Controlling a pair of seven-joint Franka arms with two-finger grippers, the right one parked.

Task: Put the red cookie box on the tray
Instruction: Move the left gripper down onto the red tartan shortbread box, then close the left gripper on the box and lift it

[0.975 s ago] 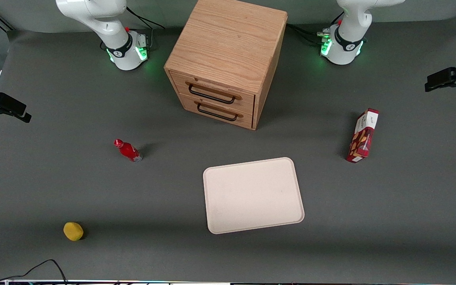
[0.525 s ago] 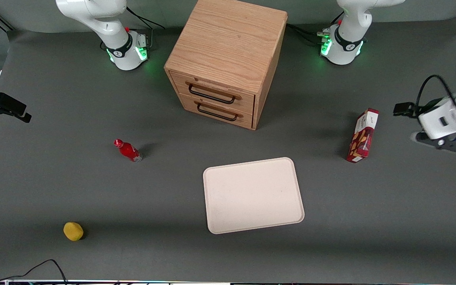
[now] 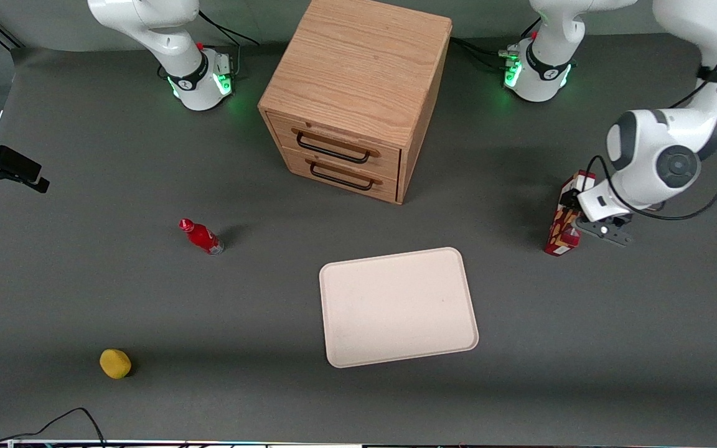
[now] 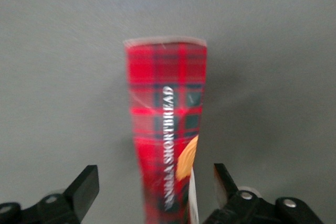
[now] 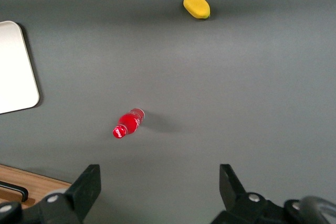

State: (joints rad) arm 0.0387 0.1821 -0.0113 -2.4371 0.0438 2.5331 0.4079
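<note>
To place the red cookie box on the cream-white tray, my left gripper next needs to grab the box by its narrow lettered side (image 4: 167, 166).
The red cookie box (image 3: 561, 233) lies on its side on the grey table, toward the working arm's end and farther from the front camera than the tray (image 3: 396, 305). In the left wrist view the box (image 4: 167, 124) shows red tartan, white lettering and a golden cookie. My left gripper (image 3: 601, 230) hovers right over the box and partly covers it. The gripper (image 4: 155, 183) is open, with one black finger (image 4: 86, 184) on each side of the box and a gap on both sides. The cream-white tray holds nothing.
A wooden two-drawer cabinet (image 3: 358, 93) stands near the middle of the table, farther from the front camera than the tray. A small red bottle (image 3: 201, 236) and a yellow object (image 3: 115, 363) lie toward the parked arm's end.
The left arm has swung in from the working arm's edge of the table and its gripper now sits over the cookie box. The box and tray have not moved.
</note>
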